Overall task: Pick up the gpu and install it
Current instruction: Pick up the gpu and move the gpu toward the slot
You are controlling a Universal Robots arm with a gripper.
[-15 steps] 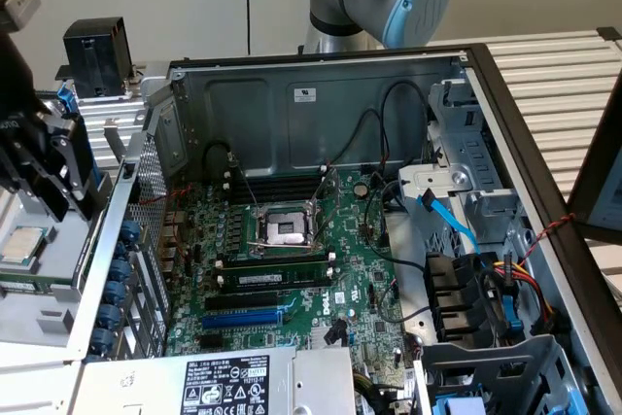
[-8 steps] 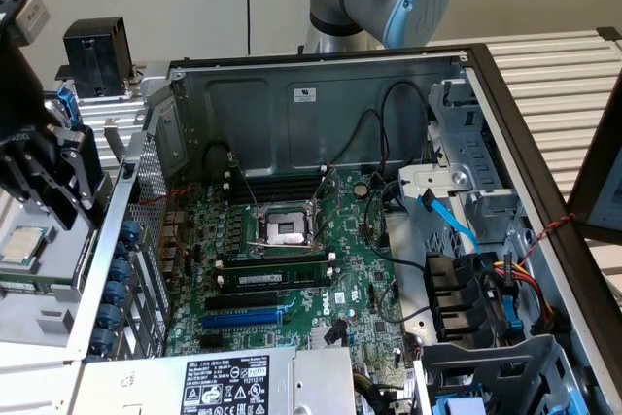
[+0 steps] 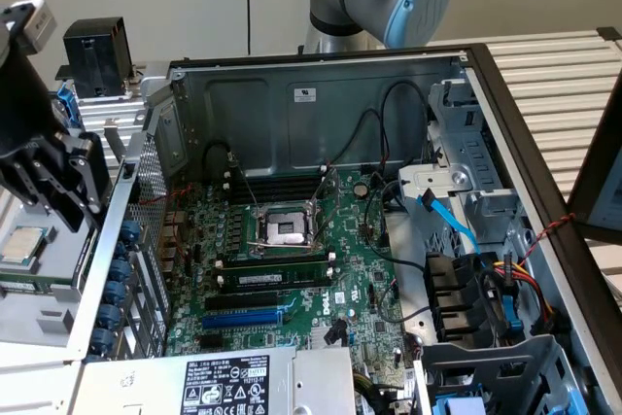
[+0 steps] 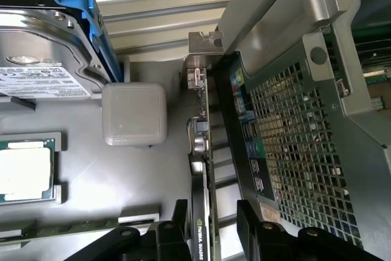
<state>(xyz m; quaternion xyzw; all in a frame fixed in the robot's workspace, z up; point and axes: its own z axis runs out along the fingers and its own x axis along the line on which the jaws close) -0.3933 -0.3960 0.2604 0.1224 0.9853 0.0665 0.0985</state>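
My fingers are still above the black shroud [image 4: 200,212] in the wrist view, so my gripper comes down next; closing now would miss the GPU.
The gpu [image 4: 201,145] stands on its edge on a grey tray just outside the computer case. Its silver end bracket [image 4: 204,44] is at the far end, and a black shroud with white lettering is close to the camera. My gripper [image 4: 212,207] is open and still above the card. One black finger [image 4: 180,212] sits close beside the shroud. The other finger [image 4: 247,215] stands a little way off the board side. In the exterior view my gripper [image 3: 53,177] hangs at the left, outside the case wall, above the tray.
The case's perforated rear wall [image 4: 293,139] rises right beside the card. On the tray lie a hard drive in a blue carrier [image 4: 43,59], a grey square block [image 4: 134,114] and a CPU [image 4: 24,172]. Inside the case are the motherboard [image 3: 292,269], memory sticks [image 3: 277,274] and a blue slot [image 3: 243,318].
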